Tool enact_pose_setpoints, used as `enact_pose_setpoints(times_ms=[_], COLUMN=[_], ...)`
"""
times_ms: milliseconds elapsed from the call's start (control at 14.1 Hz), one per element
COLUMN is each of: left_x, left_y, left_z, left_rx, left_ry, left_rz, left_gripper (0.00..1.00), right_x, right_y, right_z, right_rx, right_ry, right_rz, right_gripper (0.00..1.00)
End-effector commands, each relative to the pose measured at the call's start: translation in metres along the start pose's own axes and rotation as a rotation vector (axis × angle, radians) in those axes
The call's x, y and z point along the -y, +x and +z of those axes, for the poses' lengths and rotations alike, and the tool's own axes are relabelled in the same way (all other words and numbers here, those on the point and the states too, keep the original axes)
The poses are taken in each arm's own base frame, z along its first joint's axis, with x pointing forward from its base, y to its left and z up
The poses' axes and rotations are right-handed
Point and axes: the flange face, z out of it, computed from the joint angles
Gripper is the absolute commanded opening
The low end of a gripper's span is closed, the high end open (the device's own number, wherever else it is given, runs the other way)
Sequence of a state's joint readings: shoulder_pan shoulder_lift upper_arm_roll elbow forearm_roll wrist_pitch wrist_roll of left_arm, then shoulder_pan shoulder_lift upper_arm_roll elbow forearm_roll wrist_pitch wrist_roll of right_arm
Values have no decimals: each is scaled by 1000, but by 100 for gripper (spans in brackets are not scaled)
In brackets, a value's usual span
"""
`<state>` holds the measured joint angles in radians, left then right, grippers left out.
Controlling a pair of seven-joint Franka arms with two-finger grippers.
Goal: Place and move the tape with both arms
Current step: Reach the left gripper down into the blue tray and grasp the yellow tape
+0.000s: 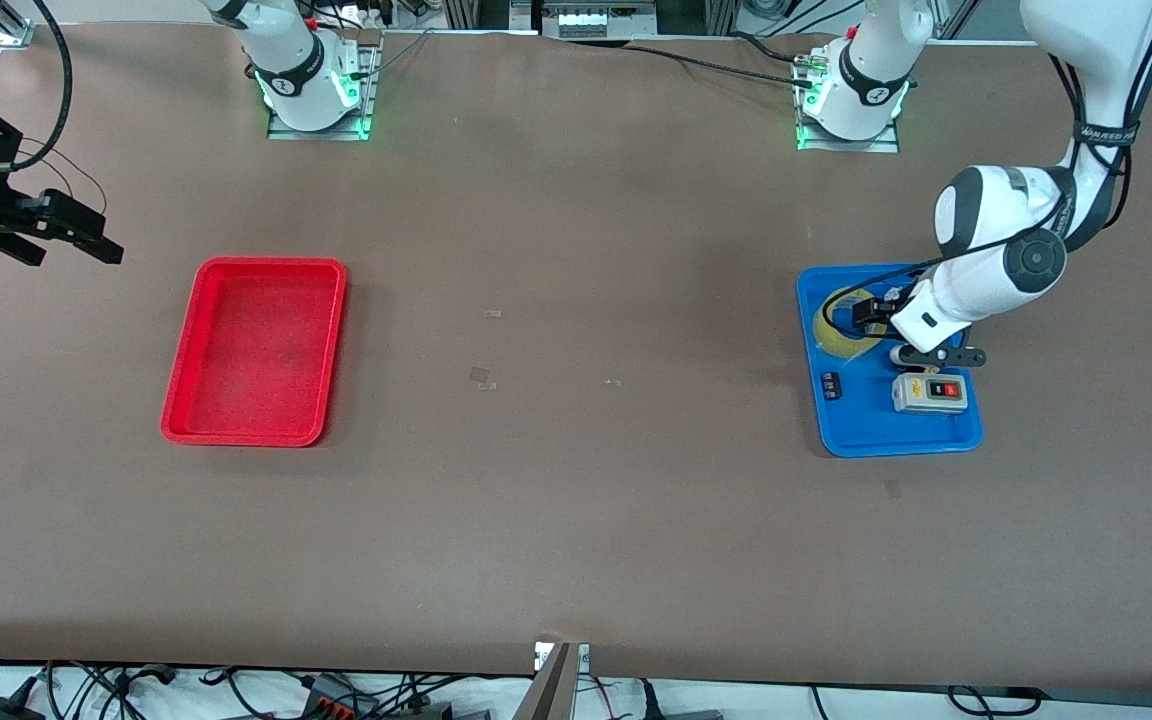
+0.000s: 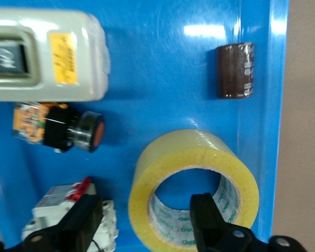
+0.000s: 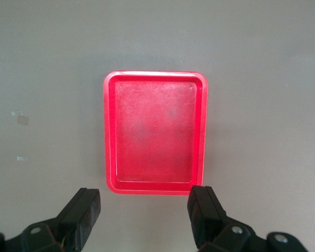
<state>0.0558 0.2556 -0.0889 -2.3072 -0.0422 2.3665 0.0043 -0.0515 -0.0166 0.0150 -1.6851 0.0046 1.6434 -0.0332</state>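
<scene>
I should close my left gripper now: my fingers are around the side of the tape (image 2: 191,152), with one in its hole, so they would hold it.
The tape (image 1: 839,328) (image 2: 191,152), a yellow translucent roll, lies flat in the blue tray (image 1: 876,438) (image 2: 163,63) at the left arm's end of the table. My left gripper (image 1: 870,318) (image 2: 144,206) is down over it and open. One finger stands inside the roll's hole and the other outside, so the jaws straddle the roll's wall without pressing it. My right gripper (image 1: 66,238) (image 3: 147,203) waits open and empty, up in the air at the right arm's end, beside the red tray (image 1: 176,385) (image 3: 108,131).
The blue tray also holds a grey switch box (image 1: 929,393) (image 2: 42,58), a black and orange push button (image 2: 76,130), a dark brown cylinder (image 2: 234,71) and a white breaker with a red lever (image 2: 58,202). The red tray has nothing in it.
</scene>
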Motion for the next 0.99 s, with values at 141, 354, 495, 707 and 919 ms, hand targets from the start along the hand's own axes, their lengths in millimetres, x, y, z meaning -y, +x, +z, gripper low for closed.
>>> enact_pose_setpoints(times_ms=[141,354,495,707,919], left_x=[-2,-4,-8,-21,-96], left_y=[4,10,26,49,64], left_z=[-5,-31,-75,-137,-138], left_rx=[5,32,103,181,192], left_ry=[-24,-26,-33,-74,-129], left_rz=[-11,-8,-2,-41,-151], left_gripper=[2,0,0,0,0], right_x=[-1,-1,0,0,-2], right_y=[3,2,2,2,5], right_z=[-4,-4,-4,-4,-1], right_rx=[2,6,8,8,5], right_ry=[16,16,16,16,14], right_rz=[-1,-1,-4,-4,-1], right_gripper=[100,100,100,100,100])
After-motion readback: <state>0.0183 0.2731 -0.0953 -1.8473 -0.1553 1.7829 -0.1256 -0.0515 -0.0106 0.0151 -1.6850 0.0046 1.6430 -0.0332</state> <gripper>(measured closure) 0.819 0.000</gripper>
